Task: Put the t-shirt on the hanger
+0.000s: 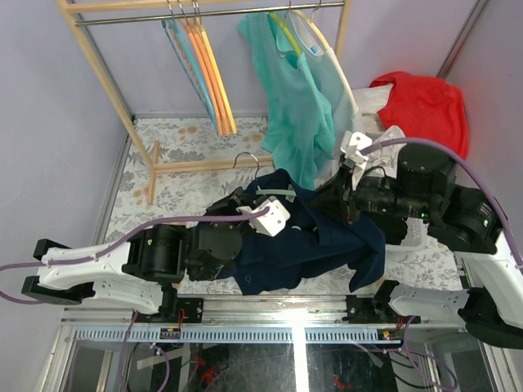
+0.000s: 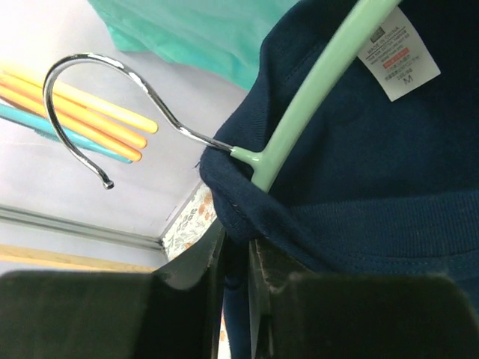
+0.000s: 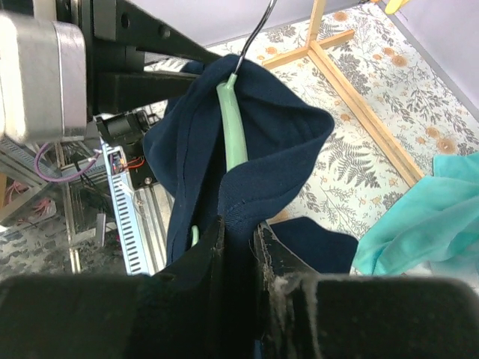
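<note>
The robot's right gripper is closed around the t-shirt's gathered fold (image 1: 318, 204) (image 3: 241, 237), so the t-shirt would come along with the hanger inside if the gripper moved sideways now.
The dark navy t-shirt (image 1: 310, 245) hangs bunched between both arms over the middle of the table. The pale mint-green hanger (image 1: 276, 190) is inside its neck, with the silver hook (image 1: 245, 159) sticking out towards the rack. My left gripper (image 1: 255, 200) is shut on the t-shirt's collar (image 2: 247, 206) just under the hanger's neck (image 2: 258, 161). The white label (image 2: 397, 52) shows beside the hanger arm. My right gripper (image 1: 341, 192) is shut on a fold of the t-shirt (image 3: 247, 194), next to the hanger arm (image 3: 233, 127).
A wooden rack (image 1: 163, 167) stands at the back with orange hangers (image 1: 214, 73), a yellow hanger (image 1: 306, 28) and a teal-green shirt (image 1: 298, 106). A red garment (image 1: 425, 102) lies at the back right. The floral table cover (image 1: 184, 184) shows on the left.
</note>
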You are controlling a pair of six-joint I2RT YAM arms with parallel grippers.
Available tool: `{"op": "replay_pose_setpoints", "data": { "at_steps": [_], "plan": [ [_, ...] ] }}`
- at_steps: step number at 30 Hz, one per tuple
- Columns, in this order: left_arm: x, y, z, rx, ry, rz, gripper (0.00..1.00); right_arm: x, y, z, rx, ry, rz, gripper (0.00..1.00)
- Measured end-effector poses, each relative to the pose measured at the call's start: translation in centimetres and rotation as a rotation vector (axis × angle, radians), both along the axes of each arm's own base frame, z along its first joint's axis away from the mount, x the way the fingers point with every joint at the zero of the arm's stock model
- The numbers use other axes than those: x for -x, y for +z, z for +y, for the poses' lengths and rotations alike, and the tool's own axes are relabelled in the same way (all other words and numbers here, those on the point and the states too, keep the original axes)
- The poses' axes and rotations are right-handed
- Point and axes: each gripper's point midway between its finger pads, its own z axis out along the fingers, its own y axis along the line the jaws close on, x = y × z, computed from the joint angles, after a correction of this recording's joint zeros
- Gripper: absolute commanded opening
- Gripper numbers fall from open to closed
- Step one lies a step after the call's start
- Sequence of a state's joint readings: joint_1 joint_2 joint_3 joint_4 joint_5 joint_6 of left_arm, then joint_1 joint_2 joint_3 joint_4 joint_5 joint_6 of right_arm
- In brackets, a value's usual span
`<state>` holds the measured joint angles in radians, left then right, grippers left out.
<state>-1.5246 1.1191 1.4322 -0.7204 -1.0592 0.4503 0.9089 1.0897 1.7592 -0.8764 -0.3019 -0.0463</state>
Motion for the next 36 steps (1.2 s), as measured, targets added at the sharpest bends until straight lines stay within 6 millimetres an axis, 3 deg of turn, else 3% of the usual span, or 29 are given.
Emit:
{"op": "replay_pose_setpoints", "data": {
  "at_steps": [4, 8, 13, 17, 26, 31, 36],
  "plan": [
    [0.2, 0.6, -0.8, 0.039, -0.017, 0.017, 0.24, 0.8, -0.7, -1.5, -0.017, -0.029, 0.002, 0.00],
    [0.6, 2.8, -0.7, 0.142, -0.022, 0.032, 0.29, 0.7, -0.9, -3.5, -0.031, -0.108, -0.012, 0.00],
    [0.7, 5.6, 0.4, 0.267, -0.018, 0.047, 0.32, 0.5, -2.5, -5.8, 0.009, -0.206, -0.002, 0.00],
    [0.9, 6.0, 1.2, 0.308, -0.012, 0.068, 0.33, 0.0, -3.1, -7.2, 0.028, -0.278, -0.007, 0.00],
    [2.3, 3.5, 2.1, 0.404, -0.063, 0.206, 0.39, 0.5, -0.9, -11.4, -0.075, -0.408, -0.079, 0.00],
    [3.2, -0.4, 1.8, 0.397, -0.080, 0.294, 0.51, 2.3, 1.6, -14.0, -0.190, -0.428, -0.124, 0.00],
    [4.2, -4.8, 0.7, 0.364, -0.116, 0.361, 0.63, 2.7, 2.6, -14.2, -0.233, -0.423, -0.130, 0.00]
  ]
}}
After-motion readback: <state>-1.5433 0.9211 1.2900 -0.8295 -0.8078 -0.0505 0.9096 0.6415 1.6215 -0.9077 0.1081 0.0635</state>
